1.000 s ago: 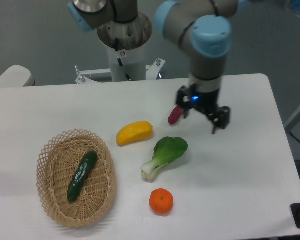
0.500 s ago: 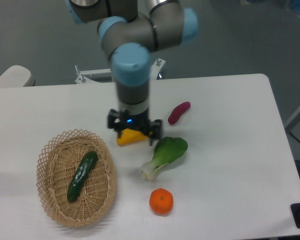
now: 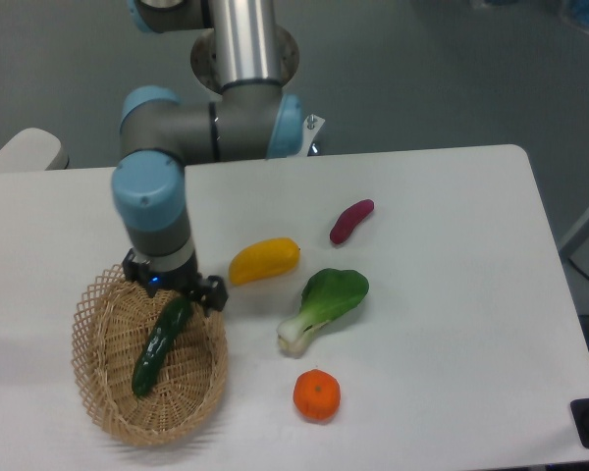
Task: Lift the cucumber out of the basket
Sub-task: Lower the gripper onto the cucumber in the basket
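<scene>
The cucumber is in the wicker basket (image 3: 86,339). My gripper needs to grab it by its upper end (image 3: 180,310) to pick it out.
The dark green cucumber (image 3: 158,348) lies slantwise in the tan wicker basket (image 3: 86,339) at the front left of the table. My gripper (image 3: 174,284) hangs over the basket's far rim, right above the cucumber's upper end. Its two fingers stand wide apart, one on each side of that end, with nothing held between them. The fingertips are still well above the cucumber, not touching it.
To the right of the basket lie a yellow squash (image 3: 263,261), a bok choy (image 3: 323,305), an orange (image 3: 316,394) and a purple sweet potato (image 3: 350,221). The arm reaches down from the back over the table's left half.
The arm has swung from the right side of the table, past the yellow squash, to the basket. The gripper now hangs over the cucumber's upper end.
</scene>
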You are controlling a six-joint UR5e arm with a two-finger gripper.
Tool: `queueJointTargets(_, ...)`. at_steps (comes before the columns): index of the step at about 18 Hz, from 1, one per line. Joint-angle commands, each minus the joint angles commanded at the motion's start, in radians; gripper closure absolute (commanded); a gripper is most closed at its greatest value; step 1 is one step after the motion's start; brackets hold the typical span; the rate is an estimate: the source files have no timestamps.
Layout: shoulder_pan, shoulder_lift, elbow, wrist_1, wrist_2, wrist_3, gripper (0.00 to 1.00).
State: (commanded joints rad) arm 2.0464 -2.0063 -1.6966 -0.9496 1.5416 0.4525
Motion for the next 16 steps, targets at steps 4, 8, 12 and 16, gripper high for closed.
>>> queueJointTargets(4, -0.020, -0.043, 0.002, 0.029, 0.006, -0.002, 0.00)
queueJointTargets(8, -0.023, -0.058, 0.006, 0.031, 0.006, 0.000, 0.00)
queueJointTargets(12, -0.023, -0.072, 0.009, 0.037, 0.011, 0.002, 0.00)
queueJointTargets(16, -0.025, -0.083, 0.012, 0.049, 0.017, 0.003, 0.12)
